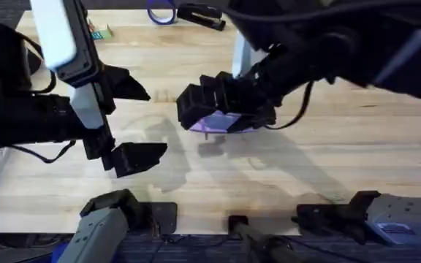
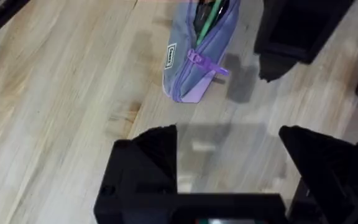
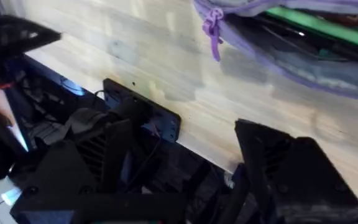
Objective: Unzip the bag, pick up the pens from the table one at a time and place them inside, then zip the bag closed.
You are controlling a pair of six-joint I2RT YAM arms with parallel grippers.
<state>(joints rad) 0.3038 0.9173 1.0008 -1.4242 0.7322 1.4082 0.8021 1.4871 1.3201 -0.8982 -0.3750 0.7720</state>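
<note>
The top of the purple zipper pull is close against the bag's edge (image 3: pixel 227 12), so my right gripper should grab the pull by its dangling tail (image 3: pixel 215 47) next.
The lavender bag (image 1: pixel 221 124) lies mid-table with its zipper open. Inside it, the left wrist view shows the green pen (image 2: pixel 209 18) and a black pen (image 2: pixel 199 14). The right wrist view shows the bag (image 3: pixel 316 65) gaping, with the green pen (image 3: pixel 316 25) and the black pen (image 3: pixel 291 40) lying in it and the purple zipper pull (image 3: pixel 213 26) hanging at one end. My right gripper (image 1: pixel 214 102) hovers just over the bag, open (image 3: pixel 191 165) and holding nothing. My left gripper (image 1: pixel 134 120) is to the left of the bag, apart from it, open (image 2: pixel 229 158) and empty.
At the far edge of the table (image 1: pixel 327 157) sit a blue tape roll (image 1: pixel 161 11), a black stapler-like object (image 1: pixel 199 16) and a small colourful item (image 1: pixel 97 31). The arm bases and mounts (image 1: pixel 163 215) line the near edge.
</note>
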